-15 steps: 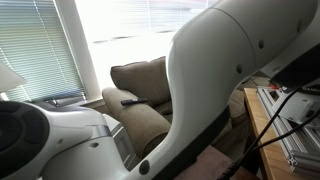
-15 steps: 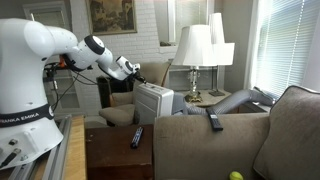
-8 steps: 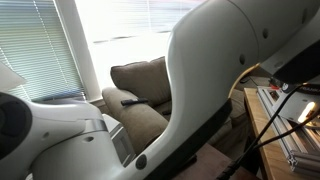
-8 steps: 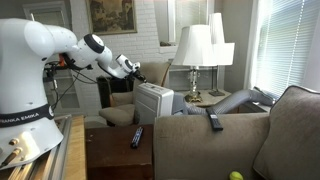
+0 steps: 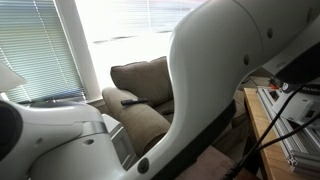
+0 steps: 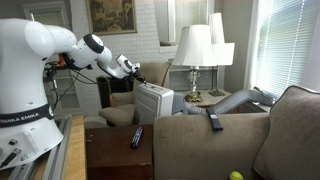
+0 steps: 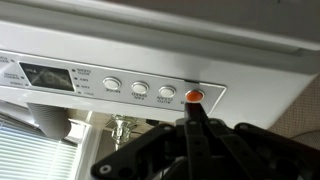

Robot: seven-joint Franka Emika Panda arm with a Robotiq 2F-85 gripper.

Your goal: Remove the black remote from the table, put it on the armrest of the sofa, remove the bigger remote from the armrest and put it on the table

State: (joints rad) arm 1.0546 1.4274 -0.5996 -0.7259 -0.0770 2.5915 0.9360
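Observation:
My gripper's shut fingers only rest at the orange button (image 7: 194,96), so my gripper would come up empty from the appliance if I lifted it now.
A dark remote (image 6: 136,137) lies on the dark brown table (image 6: 112,158); I cannot tell its buttons at this size. Another dark remote (image 6: 214,121) lies on the sofa's taupe armrest (image 6: 190,126), and it also shows in an exterior view (image 5: 129,101). My gripper (image 6: 131,69) hangs above the white appliance (image 6: 153,101), well away from both remotes. In the wrist view my gripper (image 7: 193,106) is shut and empty, its tips at the orange button (image 7: 194,96) on the appliance's control panel (image 7: 110,80).
Two white lamps (image 6: 196,48) stand behind the appliance on a side table. The arm's white body (image 5: 230,70) fills most of an exterior view. A light wood bench (image 6: 68,150) with the arm's base is beside the table. Window blinds (image 6: 290,45) hang behind the sofa.
The arm's near links have shifted slightly in an exterior view. The gripper stays shut above the appliance, and both remotes lie where they were.

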